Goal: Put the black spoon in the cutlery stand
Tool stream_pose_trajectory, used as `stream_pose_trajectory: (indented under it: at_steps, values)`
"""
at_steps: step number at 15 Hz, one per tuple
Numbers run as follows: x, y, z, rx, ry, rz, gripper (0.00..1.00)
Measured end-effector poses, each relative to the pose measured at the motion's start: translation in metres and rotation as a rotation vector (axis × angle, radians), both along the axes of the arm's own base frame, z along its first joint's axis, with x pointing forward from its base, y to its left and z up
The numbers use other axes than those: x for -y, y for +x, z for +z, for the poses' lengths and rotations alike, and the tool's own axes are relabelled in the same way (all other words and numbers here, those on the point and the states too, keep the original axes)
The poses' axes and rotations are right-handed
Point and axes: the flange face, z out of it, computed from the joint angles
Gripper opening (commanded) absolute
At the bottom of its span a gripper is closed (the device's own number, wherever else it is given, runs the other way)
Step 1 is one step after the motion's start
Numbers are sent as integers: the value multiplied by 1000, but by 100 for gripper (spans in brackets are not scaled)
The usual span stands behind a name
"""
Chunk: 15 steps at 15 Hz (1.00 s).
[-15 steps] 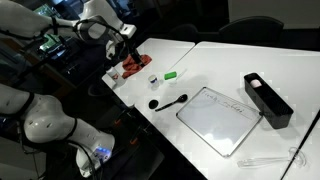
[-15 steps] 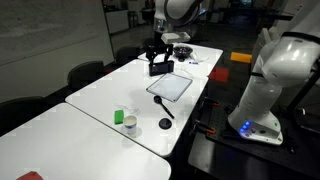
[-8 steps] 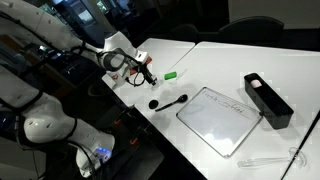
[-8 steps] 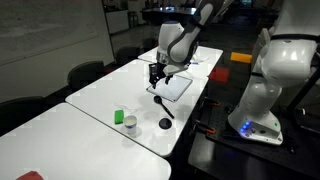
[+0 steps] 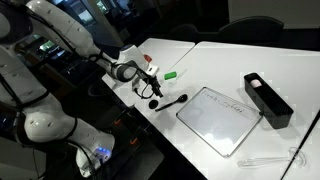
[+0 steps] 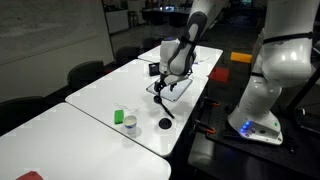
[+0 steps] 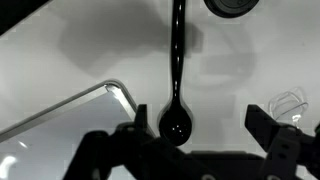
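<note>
My gripper grabs the black spoon (image 7: 176, 90) by its bowl end next, so the thin handle stays free. The handle then goes first into the cutlery stand.
The black spoon (image 7: 176, 90) lies flat on the white table, its round bowl toward me and its thin handle pointing away. It also shows in both exterior views (image 5: 173, 101) (image 6: 167, 110). My gripper (image 7: 200, 130) is open and empty well above the table, with the spoon's bowl below the fingers, closer to the left one. The gripper shows in both exterior views (image 5: 150, 90) (image 6: 160, 87). The cutlery stand (image 5: 267, 99), a long black box, stands at the far end of the table beyond the board.
A flat white-grey board (image 5: 218, 118) (image 6: 175, 88) (image 7: 60, 120) lies beside the spoon. A small black round lid (image 5: 154, 104) (image 6: 165, 124) (image 7: 232, 5) sits by the handle's end. A green piece (image 5: 172, 74) and a small cup (image 6: 124, 121) are nearby. The table edge is close.
The arm has come down toward the spoon, so that the open gripper now hovers above the spoon's bowl. The spoon has not moved.
</note>
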Motion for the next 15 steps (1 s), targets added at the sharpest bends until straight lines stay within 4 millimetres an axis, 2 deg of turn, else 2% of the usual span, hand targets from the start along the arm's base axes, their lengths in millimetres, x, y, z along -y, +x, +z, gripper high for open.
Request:
stream_pose_trajectory:
  at_steps: [6,10,15]
  values:
    - [6,2,-8,-9,5,-42,100]
    - [10,9,-32,11,-1,-70,100]
    - [13,17,-72,23,-7,-88,100]
